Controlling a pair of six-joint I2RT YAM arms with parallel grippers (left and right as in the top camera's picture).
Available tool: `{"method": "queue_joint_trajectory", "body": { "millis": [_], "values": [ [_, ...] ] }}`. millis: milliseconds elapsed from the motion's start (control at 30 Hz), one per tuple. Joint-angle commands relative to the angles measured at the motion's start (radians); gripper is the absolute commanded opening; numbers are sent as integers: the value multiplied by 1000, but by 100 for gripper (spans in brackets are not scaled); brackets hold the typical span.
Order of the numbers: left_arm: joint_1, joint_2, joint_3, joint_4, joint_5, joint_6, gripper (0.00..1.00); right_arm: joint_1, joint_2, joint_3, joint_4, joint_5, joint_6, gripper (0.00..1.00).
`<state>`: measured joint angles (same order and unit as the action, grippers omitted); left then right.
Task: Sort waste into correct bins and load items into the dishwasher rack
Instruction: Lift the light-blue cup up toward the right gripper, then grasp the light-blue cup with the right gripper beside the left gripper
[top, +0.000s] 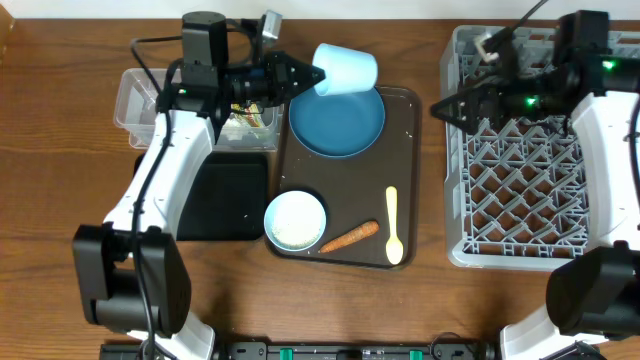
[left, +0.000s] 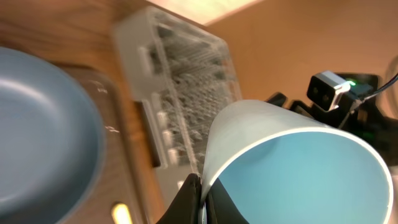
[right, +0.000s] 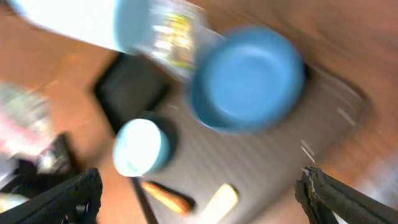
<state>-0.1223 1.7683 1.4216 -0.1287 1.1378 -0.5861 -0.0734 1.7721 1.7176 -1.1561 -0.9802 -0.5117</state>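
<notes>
My right gripper should move toward the light blue cup (top: 346, 69) before it closes. My fingers are short of the cup and would close on air.
My left gripper (top: 308, 72) is shut on the rim of the light blue cup (top: 346, 69) and holds it on its side above the far edge of the dark brown tray; the pinched rim shows in the left wrist view (left: 200, 186). The dark blue dish (top: 337, 120) lies below it. The white bowl (top: 295, 220), the orange carrot stick (top: 350, 236) and the cream spoon (top: 393, 225) lie on the tray's near part. My right gripper (top: 445, 108) is open and empty at the left edge of the grey dishwasher rack (top: 540, 170). The clear tub (top: 135, 95) holds a yellow-green wrapper (top: 252, 118).
The dark brown tray (top: 405, 130) sits mid-table. The shallow black tray (top: 232, 195) lies left of it, below the clear tub and partly under my left arm. The right wrist view is blurred; it shows the dish (right: 245, 78), bowl (right: 140, 146) and carrot (right: 165, 194).
</notes>
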Motion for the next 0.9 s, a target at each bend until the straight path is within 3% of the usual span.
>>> {"method": "queue_joint_trajectory", "body": {
  "millis": [0,200,433,867],
  "values": [
    [-16,16,8,84,222,-106,6,47,8,-6,-3,-271,-244,99],
    [-48,16,9,251,367,-174,6,118,9,-6,-3,-367,-435,99],
    [-65,16,9,270,372,-186,6,158,8,-6,4,-472,-560,98],
    [-72,16,8,269,373,-225,6,194,9,-6,125,-476,-559,68]
  ]
}}
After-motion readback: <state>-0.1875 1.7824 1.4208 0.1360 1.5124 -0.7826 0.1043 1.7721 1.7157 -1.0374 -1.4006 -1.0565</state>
